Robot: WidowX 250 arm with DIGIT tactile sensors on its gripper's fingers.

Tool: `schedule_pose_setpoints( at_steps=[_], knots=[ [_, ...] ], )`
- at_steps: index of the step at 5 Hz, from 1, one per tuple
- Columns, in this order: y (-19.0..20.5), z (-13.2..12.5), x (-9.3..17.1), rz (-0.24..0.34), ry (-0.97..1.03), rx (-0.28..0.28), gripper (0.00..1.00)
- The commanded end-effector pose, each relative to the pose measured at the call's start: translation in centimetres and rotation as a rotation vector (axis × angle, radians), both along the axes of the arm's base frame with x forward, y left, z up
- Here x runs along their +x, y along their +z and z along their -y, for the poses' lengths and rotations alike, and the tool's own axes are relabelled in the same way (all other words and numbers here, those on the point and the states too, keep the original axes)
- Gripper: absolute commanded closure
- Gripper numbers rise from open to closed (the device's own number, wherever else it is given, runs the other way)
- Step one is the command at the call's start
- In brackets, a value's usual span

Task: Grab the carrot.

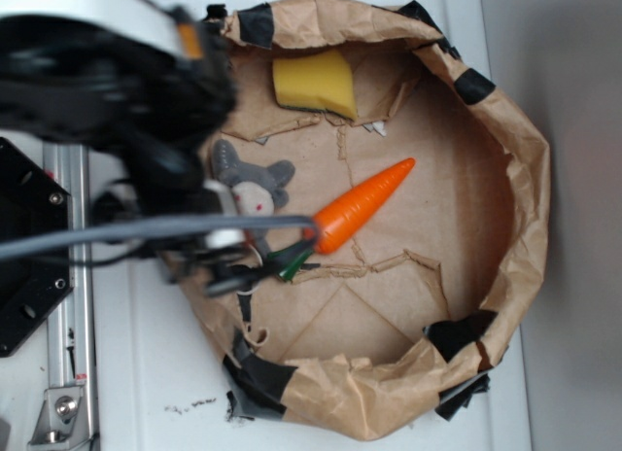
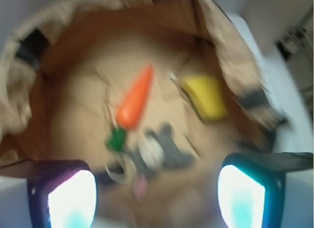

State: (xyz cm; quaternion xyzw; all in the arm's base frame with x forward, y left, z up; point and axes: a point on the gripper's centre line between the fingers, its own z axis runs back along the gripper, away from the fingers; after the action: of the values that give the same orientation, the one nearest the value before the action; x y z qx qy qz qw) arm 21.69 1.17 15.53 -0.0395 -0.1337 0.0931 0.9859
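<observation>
The carrot needs to be grabbed next by its thick orange body [image 1: 335, 221] beside the green top [image 1: 292, 263], with my gripper.
The orange carrot [image 1: 364, 206] lies on its side in the middle of a brown paper basin [image 1: 520, 227], tip to the upper right. Its green top [image 1: 292, 261] points lower left, next to the arm's cable. In the blurred wrist view the carrot [image 2: 135, 98] lies ahead of my gripper [image 2: 157, 198], green top [image 2: 117, 139] nearest. The gripper's two fingers [image 2: 68, 198] stand wide apart with nothing between them, over the basin's near side and short of the carrot. In the exterior view the blurred black arm [image 1: 117, 82] hides the gripper.
A grey plush [image 1: 251, 184] lies just left of the carrot, right in front of the gripper in the wrist view [image 2: 159, 149]. A yellow sponge block [image 1: 313, 82] sits at the basin's far side. Raised crumpled paper walls with black tape ring the basin.
</observation>
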Motion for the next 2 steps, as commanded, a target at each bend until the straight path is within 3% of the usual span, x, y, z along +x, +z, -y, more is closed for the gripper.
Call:
schedule_pose_setpoints(
  at_steps=[1, 2],
  knots=[
    [-4.2, 2.2, 7.3, -0.049, 0.027, -0.089, 0.0],
    [-7.6, 3.1, 7.1, -0.135, 0.055, -0.068, 0.0]
  ],
)
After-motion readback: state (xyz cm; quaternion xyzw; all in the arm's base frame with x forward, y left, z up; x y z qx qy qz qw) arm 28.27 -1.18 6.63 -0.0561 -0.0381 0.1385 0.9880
